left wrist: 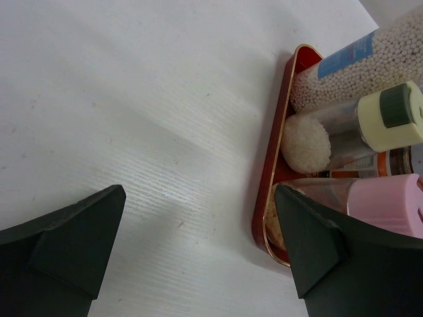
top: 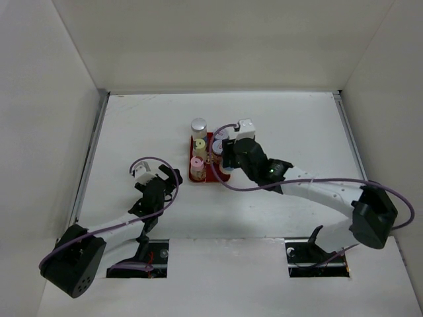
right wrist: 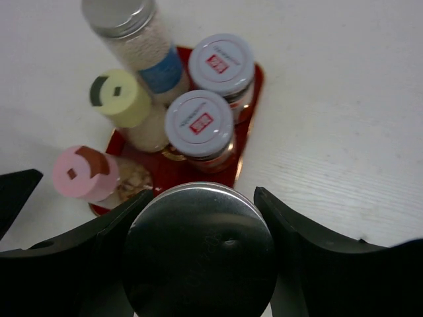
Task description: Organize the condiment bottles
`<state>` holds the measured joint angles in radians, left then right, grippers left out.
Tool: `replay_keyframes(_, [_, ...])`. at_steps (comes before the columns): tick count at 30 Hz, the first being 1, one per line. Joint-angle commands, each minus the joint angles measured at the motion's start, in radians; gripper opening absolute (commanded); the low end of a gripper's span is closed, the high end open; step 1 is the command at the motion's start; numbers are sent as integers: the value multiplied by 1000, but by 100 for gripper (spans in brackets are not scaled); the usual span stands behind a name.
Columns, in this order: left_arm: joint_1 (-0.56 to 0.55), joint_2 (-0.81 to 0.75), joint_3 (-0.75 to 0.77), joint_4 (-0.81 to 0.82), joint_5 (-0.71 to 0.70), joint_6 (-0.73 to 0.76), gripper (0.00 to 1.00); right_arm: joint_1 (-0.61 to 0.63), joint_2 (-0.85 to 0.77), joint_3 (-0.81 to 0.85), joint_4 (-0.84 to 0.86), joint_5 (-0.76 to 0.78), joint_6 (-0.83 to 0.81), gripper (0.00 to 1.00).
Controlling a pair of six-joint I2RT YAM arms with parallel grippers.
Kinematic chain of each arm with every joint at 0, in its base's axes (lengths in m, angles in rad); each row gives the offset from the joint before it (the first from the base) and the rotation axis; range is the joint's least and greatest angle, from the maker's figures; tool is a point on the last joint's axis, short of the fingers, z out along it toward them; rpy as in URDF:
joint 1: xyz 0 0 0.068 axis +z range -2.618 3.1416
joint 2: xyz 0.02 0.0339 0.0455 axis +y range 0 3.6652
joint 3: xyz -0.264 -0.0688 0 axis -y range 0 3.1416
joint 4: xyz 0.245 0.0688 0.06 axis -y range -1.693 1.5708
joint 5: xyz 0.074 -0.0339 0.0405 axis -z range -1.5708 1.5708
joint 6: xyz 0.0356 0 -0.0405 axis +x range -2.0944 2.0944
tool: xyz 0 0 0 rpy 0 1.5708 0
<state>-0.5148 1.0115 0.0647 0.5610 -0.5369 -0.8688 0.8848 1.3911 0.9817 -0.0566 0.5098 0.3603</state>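
Note:
The silver-lidded bottle hangs above the tray's rim and would fall onto it if I opened now, so my right gripper should lower the bottle about 6 cm and move it about 5 cm to the left first, then let go.
A red tray (top: 210, 173) holds several condiment bottles: a tall silver-capped one with white beads (top: 199, 125), a yellow-green-capped one (top: 199, 143), a pink-capped one (top: 196, 162) and two white-lidded jars (top: 220, 135). They also show in the right wrist view, with the bead bottle (right wrist: 135, 36), yellow-green cap (right wrist: 119, 98), pink cap (right wrist: 86, 173) and white lids (right wrist: 199, 122). My right gripper (right wrist: 201, 198) is shut on a silver-lidded bottle (right wrist: 198, 254) over the tray's near right corner (right wrist: 246, 142). My left gripper (left wrist: 198, 231) is open and empty, just left of the tray (left wrist: 264, 198).
White walls close the table in at the left, back and right. My right arm (top: 310, 188) reaches over the table from the right. My left arm (top: 119, 221) lies at the near left. Two floor openings (top: 145, 257) sit at the near edge.

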Motion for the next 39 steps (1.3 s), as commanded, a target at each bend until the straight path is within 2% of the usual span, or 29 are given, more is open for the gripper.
replay_keyframes(1, [20, -14, 9, 45, 14, -9, 100, 27, 83, 119, 133, -14, 13, 50])
replay_keyframes(10, [26, -7, 10, 53, 35, -10, 100, 61, 279, 232, 117, 24, -29, 53])
replay_keyframes(16, [28, 1, 12, 53, 46, -12, 100, 68, 293, 227, 83, 59, -18, 64])
replay_keyframes(23, [29, -7, 14, 51, 58, -13, 100, 73, 273, 227, 47, 65, -17, 86])
replay_keyframes(26, [38, -7, 15, 39, 58, -12, 100, 78, 215, 215, 46, 75, -21, 93])
replay_keyframes(30, [42, -22, 24, 13, 63, -10, 100, 78, 53, 134, 55, 124, -29, 100])
replay_keyframes(35, [40, -31, 24, 5, 64, -12, 100, 29, -179, -62, 103, 193, -3, 100])
replay_keyframes(39, [74, -5, 33, -15, 55, -9, 100, -43, -280, -191, 127, 213, 52, 100])
